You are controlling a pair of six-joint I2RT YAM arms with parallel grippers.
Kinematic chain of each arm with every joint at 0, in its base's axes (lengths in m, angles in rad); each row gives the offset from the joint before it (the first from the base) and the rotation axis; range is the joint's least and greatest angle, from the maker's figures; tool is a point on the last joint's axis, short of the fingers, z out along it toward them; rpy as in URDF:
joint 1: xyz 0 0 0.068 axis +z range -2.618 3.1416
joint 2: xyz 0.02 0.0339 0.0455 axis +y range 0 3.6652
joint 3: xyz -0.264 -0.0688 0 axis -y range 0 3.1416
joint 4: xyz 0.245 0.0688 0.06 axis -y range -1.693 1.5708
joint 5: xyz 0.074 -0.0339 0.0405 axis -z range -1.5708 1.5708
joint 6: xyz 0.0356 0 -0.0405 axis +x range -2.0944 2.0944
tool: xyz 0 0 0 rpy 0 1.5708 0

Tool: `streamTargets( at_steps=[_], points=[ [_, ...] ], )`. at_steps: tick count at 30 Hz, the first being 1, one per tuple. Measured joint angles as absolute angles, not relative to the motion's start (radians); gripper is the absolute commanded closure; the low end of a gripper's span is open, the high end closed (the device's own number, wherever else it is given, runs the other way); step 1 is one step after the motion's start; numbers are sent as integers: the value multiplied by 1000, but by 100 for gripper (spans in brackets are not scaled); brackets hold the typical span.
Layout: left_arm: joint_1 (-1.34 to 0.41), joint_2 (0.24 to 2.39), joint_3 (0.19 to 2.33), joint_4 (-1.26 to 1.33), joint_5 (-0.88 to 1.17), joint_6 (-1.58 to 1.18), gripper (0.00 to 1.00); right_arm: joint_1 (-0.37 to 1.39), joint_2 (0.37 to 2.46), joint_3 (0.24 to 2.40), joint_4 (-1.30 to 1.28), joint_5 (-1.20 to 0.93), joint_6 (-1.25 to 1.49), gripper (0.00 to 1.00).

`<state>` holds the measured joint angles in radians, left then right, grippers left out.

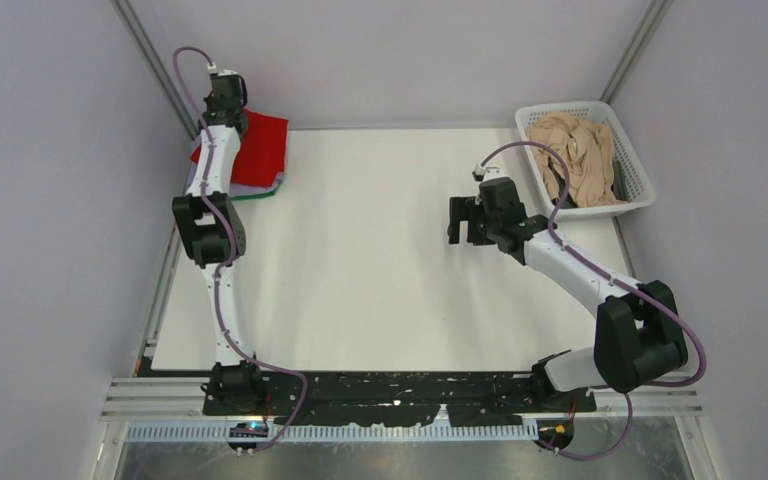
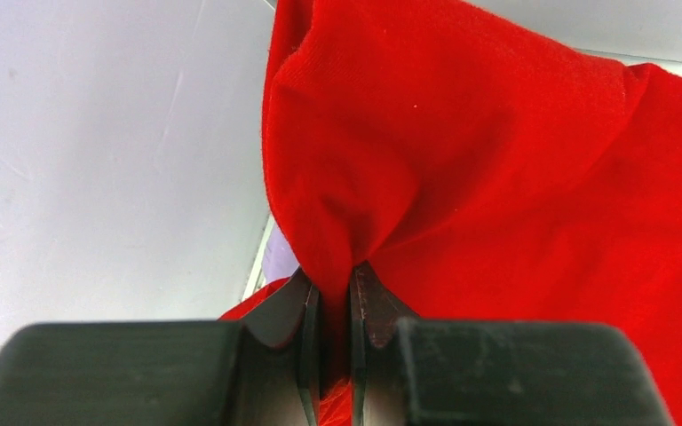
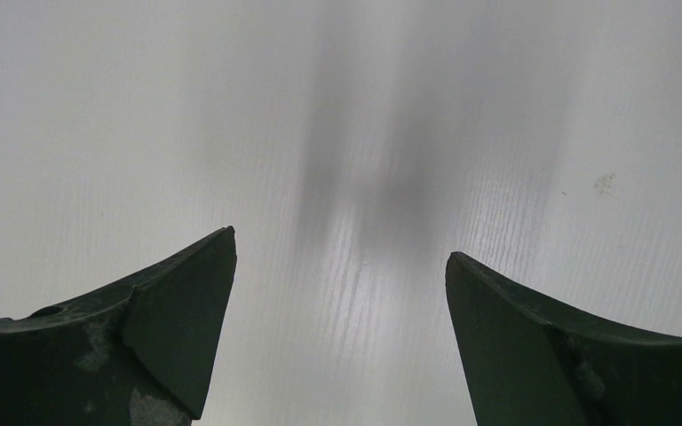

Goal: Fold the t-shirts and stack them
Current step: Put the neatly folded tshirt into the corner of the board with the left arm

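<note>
My left gripper opens now, since the red t-shirt lies spread on the stack and the pinch would land there.
A folded red t-shirt (image 1: 260,145) lies on top of a stack at the table's far left corner, with a lavender edge (image 1: 260,186) and a green edge (image 1: 255,195) showing beneath it. My left gripper (image 1: 228,100) is shut on a pinch of the red t-shirt (image 2: 462,160), which fills the left wrist view; a bit of lavender cloth (image 2: 280,257) shows below it. A beige t-shirt (image 1: 580,155) lies crumpled in the white basket (image 1: 644,185). My right gripper (image 1: 468,222) is open and empty above bare table (image 3: 346,177).
The white lattice basket stands at the far right corner. The left wall (image 1: 50,200) is close beside the left arm and the stack. White tabletop (image 1: 380,270) spreads between the two arms.
</note>
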<state>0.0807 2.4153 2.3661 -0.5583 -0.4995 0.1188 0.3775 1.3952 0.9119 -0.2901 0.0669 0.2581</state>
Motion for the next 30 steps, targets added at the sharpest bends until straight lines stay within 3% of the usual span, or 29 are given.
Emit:
streamTargets(
  at_steps=[3, 5, 8, 11, 12, 22, 30],
  points=[
    [86, 2415, 2360, -559, -499, 96, 87, 377, 1395, 916, -290, 67, 260, 5],
    [90, 2415, 2358, -559, -499, 78, 80, 377, 1395, 916, -293, 67, 260, 5],
    [97, 2410, 2333, -558, -496, 51, 55, 377, 1397, 918, -294, 67, 260, 5],
    [104, 2409, 2313, -561, -497, 23, 7, 377, 1404, 924, -295, 66, 260, 5],
    [106, 2409, 2310, -564, -500, 16, 1, 377, 1406, 926, -295, 67, 260, 5],
    [111, 2262, 2241, -589, -486, -91, 0, 377, 1403, 926, -294, 103, 263, 5],
    [112, 2013, 2014, -551, -157, -293, 0, 375, 1372, 914, -287, 111, 271, 5]
  ],
)
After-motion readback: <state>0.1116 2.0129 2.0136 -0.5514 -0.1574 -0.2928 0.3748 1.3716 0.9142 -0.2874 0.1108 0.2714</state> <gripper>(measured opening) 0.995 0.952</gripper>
